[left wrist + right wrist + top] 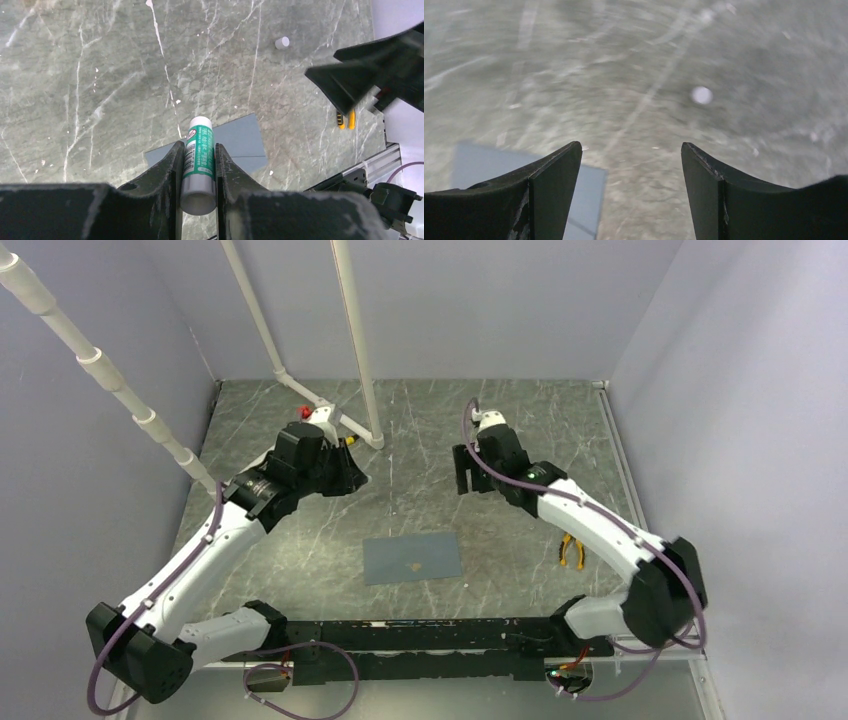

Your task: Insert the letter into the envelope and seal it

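Note:
I will grab the small white cap by its sides with my right gripper next, so that the cap's opening stays free to fit onto the glue stick (199,155).
The slate-grey envelope (412,558) lies flat on the marble table near the arm bases, with a small tan spot at its centre. The letter is out of view. My left gripper (350,475) hovers above the table behind the envelope, shut on a green-and-white glue stick (199,155). In its wrist view the envelope (242,140) lies beyond the stick's tip. My right gripper (462,475) hangs opposite it, open and empty. In its blurred wrist view the right gripper (631,150) stands over bare table, with the envelope (479,162) at lower left.
A small white cap (282,42) lies on the table; the right wrist view shows the cap (701,95) as a blur. Yellow-handled pliers (572,552) lie under the right arm. White pipes (355,350) stand at the back left, and a red piece sits on the left arm's wrist.

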